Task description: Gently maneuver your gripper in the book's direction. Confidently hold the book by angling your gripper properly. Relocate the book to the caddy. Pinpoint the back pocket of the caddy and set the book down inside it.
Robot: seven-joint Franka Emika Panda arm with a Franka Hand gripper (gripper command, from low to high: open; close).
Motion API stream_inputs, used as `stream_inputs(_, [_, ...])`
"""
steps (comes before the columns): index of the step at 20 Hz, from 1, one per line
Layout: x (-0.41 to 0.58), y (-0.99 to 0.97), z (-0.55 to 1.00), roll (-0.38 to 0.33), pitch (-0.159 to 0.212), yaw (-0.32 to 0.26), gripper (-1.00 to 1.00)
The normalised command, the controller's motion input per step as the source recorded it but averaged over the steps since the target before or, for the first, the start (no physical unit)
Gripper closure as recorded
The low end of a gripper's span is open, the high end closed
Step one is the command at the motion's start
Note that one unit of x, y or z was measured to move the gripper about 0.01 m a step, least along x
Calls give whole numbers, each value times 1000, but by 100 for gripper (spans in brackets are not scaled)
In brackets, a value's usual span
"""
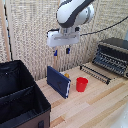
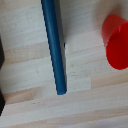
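Observation:
The dark navy book is next for my gripper, which needs to grab it by its thin top edge (image 1: pixel 59 71) and set the book (image 1: pixel 59 81) into the caddy's back pocket.
The dark navy book (image 1: pixel 59 81) stands upright on its edge on the wooden table, tilted a little. In the wrist view I see its thin top edge (image 2: pixel 54 45) from above. My white gripper (image 1: pixel 61 51) hangs well above the book, its short dark and blue fingers (image 1: pixel 67 50) apart with nothing between them. The fingers do not show in the wrist view. The black caddy (image 1: pixel 20 95), with its inner divider, stands at the exterior view's left, close to the book. A dark sliver of it shows in the wrist view (image 2: pixel 1 55).
A red cup (image 1: pixel 82 84) stands just beside the book, toward the exterior view's right, and also shows in the wrist view (image 2: pixel 116 42). A small orange object (image 1: pixel 66 75) lies behind the book. A toaster oven (image 1: pixel 112 55) with a pulled-out rack (image 1: pixel 95 71) stands at the back right.

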Motion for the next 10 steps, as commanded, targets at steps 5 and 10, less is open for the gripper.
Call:
stream_inputs(5, [88,148,-493,-65,48,239,-100])
stream_inputs(10, [142,159,-555,-71,86,293,-100])
